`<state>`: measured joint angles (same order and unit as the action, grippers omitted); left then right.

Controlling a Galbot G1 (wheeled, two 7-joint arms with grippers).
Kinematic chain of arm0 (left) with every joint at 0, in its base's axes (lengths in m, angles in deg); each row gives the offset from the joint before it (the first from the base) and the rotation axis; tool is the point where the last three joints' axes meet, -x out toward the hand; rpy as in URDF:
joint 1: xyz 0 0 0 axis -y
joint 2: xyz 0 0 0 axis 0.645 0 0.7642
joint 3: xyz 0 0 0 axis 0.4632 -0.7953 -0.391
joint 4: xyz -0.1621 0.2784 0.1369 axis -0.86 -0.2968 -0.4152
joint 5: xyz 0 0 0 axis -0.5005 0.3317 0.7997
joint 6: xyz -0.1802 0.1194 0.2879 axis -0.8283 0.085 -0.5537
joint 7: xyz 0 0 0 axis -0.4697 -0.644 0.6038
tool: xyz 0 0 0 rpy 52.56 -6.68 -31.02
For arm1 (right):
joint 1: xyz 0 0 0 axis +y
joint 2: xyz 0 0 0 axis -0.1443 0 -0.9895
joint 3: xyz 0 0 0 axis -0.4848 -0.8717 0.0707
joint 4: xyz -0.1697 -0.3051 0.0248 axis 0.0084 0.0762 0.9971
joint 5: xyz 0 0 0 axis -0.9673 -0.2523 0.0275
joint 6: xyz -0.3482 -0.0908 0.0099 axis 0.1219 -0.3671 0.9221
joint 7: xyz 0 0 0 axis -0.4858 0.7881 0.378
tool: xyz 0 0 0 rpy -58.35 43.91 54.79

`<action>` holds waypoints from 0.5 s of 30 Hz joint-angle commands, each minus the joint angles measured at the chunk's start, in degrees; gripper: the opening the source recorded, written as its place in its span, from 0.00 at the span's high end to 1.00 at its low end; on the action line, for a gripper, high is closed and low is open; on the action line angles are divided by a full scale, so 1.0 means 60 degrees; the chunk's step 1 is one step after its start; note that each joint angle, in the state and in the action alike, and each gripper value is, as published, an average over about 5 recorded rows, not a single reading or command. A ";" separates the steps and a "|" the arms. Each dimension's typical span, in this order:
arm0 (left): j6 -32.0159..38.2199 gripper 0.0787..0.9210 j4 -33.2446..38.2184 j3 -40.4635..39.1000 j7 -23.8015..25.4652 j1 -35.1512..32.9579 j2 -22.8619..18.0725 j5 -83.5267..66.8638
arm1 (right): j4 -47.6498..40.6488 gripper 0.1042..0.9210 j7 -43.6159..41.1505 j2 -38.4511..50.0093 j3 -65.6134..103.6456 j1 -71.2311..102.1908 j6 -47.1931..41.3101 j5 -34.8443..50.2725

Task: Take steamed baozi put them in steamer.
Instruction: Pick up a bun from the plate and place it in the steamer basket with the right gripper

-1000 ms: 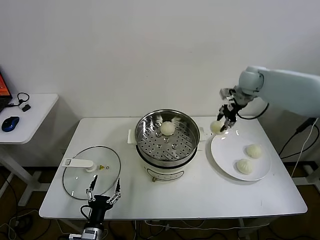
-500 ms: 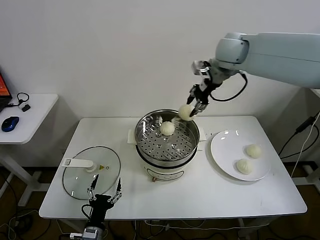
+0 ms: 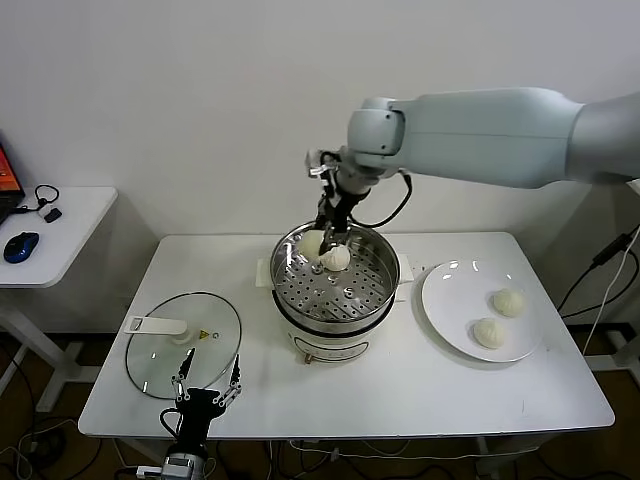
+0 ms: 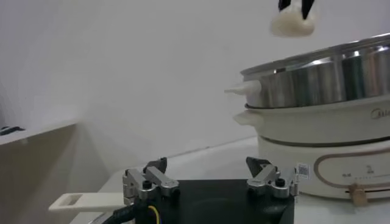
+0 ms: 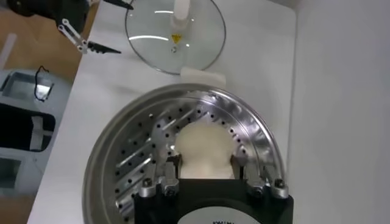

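The held baozi still hangs above the perforated tray, so the robot's right gripper needs to keep holding the baozi and lower it about 7 cm toward the tray before letting go.
My right gripper [image 3: 319, 238] is shut on one steamed baozi [image 3: 312, 244], an off-white bun, and holds it just above the back left of the steamer [image 3: 388, 263]. The right wrist view shows this baozi [image 5: 204, 149] pinched between the fingers of the right gripper [image 5: 205, 162], over the perforated tray of the steamer [image 5: 134, 159]. A second baozi [image 3: 337, 258] lies on the tray beside it. Two more baozi [image 3: 509, 301] [image 3: 488, 332] lie on the white plate [image 3: 455, 300]. My left gripper [image 4: 210, 176] waits open near the table's front edge.
A flat glass lid [image 3: 183, 343] with a white handle lies left of the steamer, just behind the left gripper [image 3: 207, 392]. A small side table [image 3: 60, 225] with a blue mouse stands at the far left. The wall is close behind the steamer.
The right arm has carried the baozi from above the plate leftward across the steamer to its back left and has raised it a little. The left arm has not moved.
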<state>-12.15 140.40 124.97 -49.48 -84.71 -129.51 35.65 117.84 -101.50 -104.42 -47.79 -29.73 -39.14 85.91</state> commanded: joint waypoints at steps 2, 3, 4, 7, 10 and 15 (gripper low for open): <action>-0.0037 0.12 -0.0029 0.0032 0.0028 0.0015 0.0052 -0.0079 | -0.1220 0.44 0.0276 -0.1051 0.0157 0.1330 -0.0330 -0.0290; -0.0035 0.12 -0.0039 0.0043 0.0028 0.0019 0.0061 -0.0085 | -0.1328 0.44 0.0261 -0.1068 0.0162 0.1404 -0.0316 -0.0345; -0.0033 0.12 -0.0049 0.0053 0.0028 0.0021 0.0069 -0.0089 | -0.1413 0.44 0.0247 -0.1080 0.0177 0.1465 -0.0305 -0.0377; -0.0031 0.12 -0.0086 0.0080 0.0032 0.0025 0.0084 -0.0096 | -0.1582 0.44 0.0191 -0.1106 0.0215 0.1599 -0.0262 -0.0468; -0.0026 0.12 -0.0123 0.0084 0.0047 0.0032 0.0084 -0.0097 | -0.1620 0.44 0.0127 -0.1108 0.0203 0.1638 -0.0206 -0.0509; -0.0019 0.12 -0.0145 0.0048 0.0070 0.0032 0.0063 -0.0081 | -0.1583 0.43 0.0045 -0.1076 0.0189 0.1692 -0.0145 -0.0578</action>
<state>-12.26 139.66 125.41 -49.12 -84.53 -129.51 35.12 110.77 -101.13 -109.39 -47.07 -21.96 -39.82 83.36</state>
